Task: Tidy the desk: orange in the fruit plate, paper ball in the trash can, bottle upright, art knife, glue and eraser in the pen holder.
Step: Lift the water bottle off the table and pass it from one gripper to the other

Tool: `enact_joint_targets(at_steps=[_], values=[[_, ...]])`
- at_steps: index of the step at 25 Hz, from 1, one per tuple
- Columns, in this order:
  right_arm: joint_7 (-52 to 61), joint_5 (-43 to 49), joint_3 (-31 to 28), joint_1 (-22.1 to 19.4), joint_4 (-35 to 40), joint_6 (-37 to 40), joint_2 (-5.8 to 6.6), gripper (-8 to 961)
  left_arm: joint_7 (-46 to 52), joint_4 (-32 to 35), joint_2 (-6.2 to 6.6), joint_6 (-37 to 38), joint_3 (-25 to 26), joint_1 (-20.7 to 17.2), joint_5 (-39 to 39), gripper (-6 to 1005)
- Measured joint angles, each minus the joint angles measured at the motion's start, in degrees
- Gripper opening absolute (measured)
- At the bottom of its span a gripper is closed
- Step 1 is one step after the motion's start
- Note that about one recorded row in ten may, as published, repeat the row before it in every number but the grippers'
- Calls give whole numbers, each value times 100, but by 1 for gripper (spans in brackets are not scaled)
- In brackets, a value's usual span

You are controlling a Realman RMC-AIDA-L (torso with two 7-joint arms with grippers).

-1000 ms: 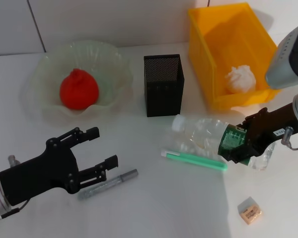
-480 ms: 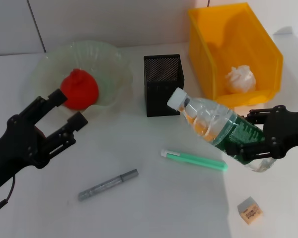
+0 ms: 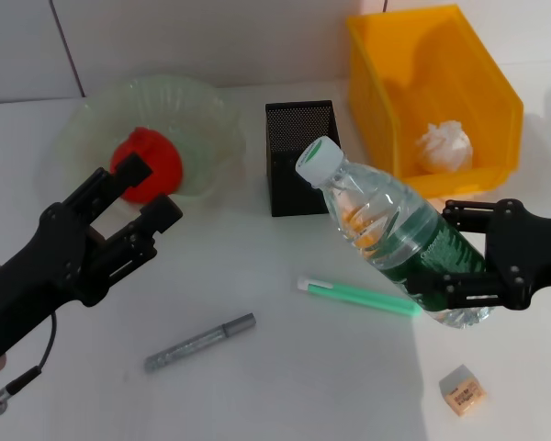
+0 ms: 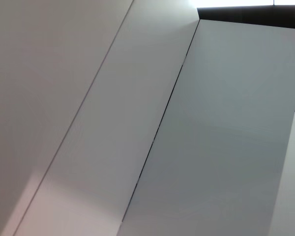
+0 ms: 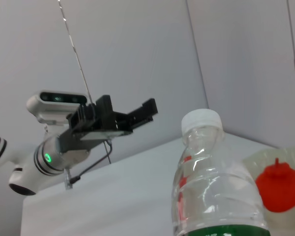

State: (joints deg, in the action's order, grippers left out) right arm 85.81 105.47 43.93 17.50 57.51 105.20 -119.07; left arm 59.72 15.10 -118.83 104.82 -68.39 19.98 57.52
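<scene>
My left gripper moves toward the white cap next, before it closes on the bottle [image 3: 386, 220]. In the head view my left fingers are still far left, too early to close.
My right gripper [image 3: 457, 254] is shut on a clear water bottle [image 3: 386, 220] with a green label and holds it tilted above the table, white cap up toward the pen holder. The bottle also shows in the right wrist view [image 5: 214, 191]. My left gripper [image 3: 150, 193] is open and empty, raised in front of the fruit plate [image 3: 202, 101]; it also shows in the right wrist view [image 5: 115, 118]. The orange [image 3: 165, 161] lies in the plate. The paper ball [image 3: 444, 145] lies in the yellow bin [image 3: 386, 119]. A black mesh pen holder [image 3: 301, 161] stands mid-table.
A green stick with a white cap [image 3: 358, 297] lies below the bottle. A silver pen-shaped tool [image 3: 200, 342] lies at the front left. A small eraser [image 3: 462, 390] lies at the front right. The left wrist view shows only wall panels.
My right gripper has lifted the bottle from lying on the table and tipped it more upright. My left arm has risen and moved toward the fruit plate.
</scene>
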Motion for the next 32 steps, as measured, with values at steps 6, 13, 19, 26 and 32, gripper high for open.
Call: enact_joint_targets(at_steps=[6,13,19,26,32], values=[[-499,-487,-53,1,-415,267,3,762,414,-9,-1,71,-263,201,-20,813],[-828,-587,8,237,-879,370,-20,762,566,-24,-27,126,-281,301,-34,812],[-1127,-585,14,490,-1325,408,-19,761,520,-93,-34,145,-303,380,-35,813],[-1271,-547,125,720,-1712,319,-23,762,504,-95,-35,144,-306,399,-31,812],[-1306,-561,552,854,-1881,-26,-28,761,502,-96,-35,202,-403,483,-33,813]])
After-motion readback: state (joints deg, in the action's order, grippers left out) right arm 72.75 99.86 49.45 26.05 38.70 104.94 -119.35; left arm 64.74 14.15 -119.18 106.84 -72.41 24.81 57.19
